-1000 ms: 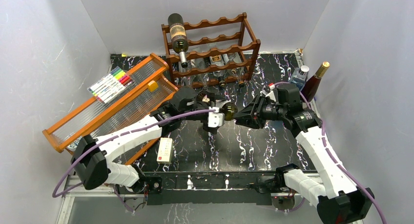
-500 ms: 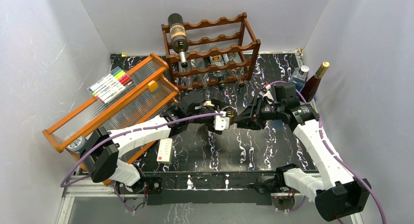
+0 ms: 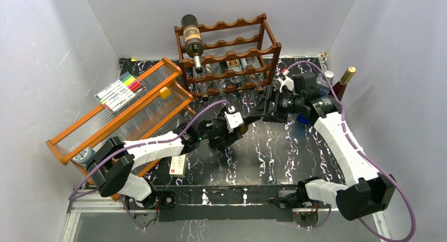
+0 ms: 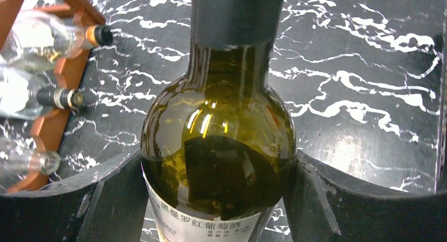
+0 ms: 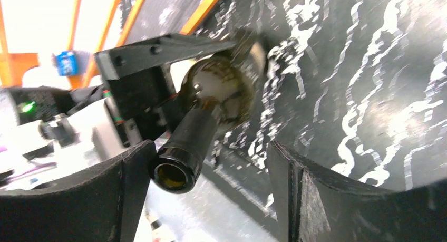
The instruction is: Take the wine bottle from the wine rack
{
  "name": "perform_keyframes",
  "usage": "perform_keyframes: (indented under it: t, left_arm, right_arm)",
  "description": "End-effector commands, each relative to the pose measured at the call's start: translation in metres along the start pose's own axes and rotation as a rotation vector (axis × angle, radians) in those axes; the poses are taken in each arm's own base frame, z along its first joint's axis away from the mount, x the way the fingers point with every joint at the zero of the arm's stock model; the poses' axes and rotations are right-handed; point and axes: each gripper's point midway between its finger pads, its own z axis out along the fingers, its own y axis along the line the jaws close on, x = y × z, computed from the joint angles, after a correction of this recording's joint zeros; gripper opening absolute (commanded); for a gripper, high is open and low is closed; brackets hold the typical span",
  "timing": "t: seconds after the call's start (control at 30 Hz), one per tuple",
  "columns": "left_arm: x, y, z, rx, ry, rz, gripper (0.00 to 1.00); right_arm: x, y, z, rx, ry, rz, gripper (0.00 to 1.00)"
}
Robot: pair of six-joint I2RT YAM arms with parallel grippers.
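Note:
I should reach the wine bottle with my right gripper and grab its free neck (image 3: 252, 119) (image 5: 190, 136). Then my left gripper can let go of the wine bottle's body, so the wine bottle can be set upright.
A green wine bottle (image 4: 219, 147) with a white label fills the left wrist view, and my left gripper (image 4: 219, 200) is around its body, one finger on each side. From above, the left gripper (image 3: 224, 136) holds the wine bottle (image 3: 245, 125) over the middle of the table, in front of the wine rack (image 3: 232, 52). My right gripper (image 3: 265, 111) stands open just off the neck. Through its own camera the right gripper (image 5: 205, 200) has wide jaws, with the bottle's open mouth (image 5: 176, 171) close beside the left finger (image 5: 126, 200).
A dark bottle (image 3: 191, 34) lies on the rack's top tier and clear bottles (image 3: 232, 68) fill a lower one. The orange-framed tray (image 3: 121, 113) with markers (image 3: 120, 90) stands at the left. A white box (image 3: 178, 162) lies near the front. Two bottles (image 3: 342, 86) stand at the right wall.
The right gripper has opened off the bottle's neck and pulled back toward the rack. The left gripper has closed on the bottle's body and lowered it.

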Motion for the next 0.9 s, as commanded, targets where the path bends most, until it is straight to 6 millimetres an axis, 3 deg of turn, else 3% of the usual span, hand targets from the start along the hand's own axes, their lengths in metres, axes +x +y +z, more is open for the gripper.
perform_keyframes:
  t: [0.0,0.33,0.53,0.7,0.87]
  left_arm:
    - [-0.046,0.033,0.0,-0.17,-0.146,-0.197,0.0]
    - [-0.038,0.046,0.008,-0.247,-0.087,-0.361,0.0]
    - [-0.038,0.041,0.01,-0.223,-0.082,-0.376,0.0]
    - [-0.038,0.039,0.009,-0.215,-0.085,-0.395,0.0]
    - [-0.038,0.035,0.007,-0.205,-0.08,-0.403,0.0]
  right_arm:
    - [-0.038,-0.013,0.007,0.079,-0.107,-0.206,0.87]
    - [-0.058,-0.007,0.019,0.04,-0.183,-0.296,0.89]
    - [-0.065,0.006,0.045,0.013,-0.218,-0.293,0.83]
    - [-0.06,0.011,0.067,0.048,-0.228,-0.327,0.73]
    - [-0.056,0.001,0.077,0.077,-0.224,-0.297,0.51]
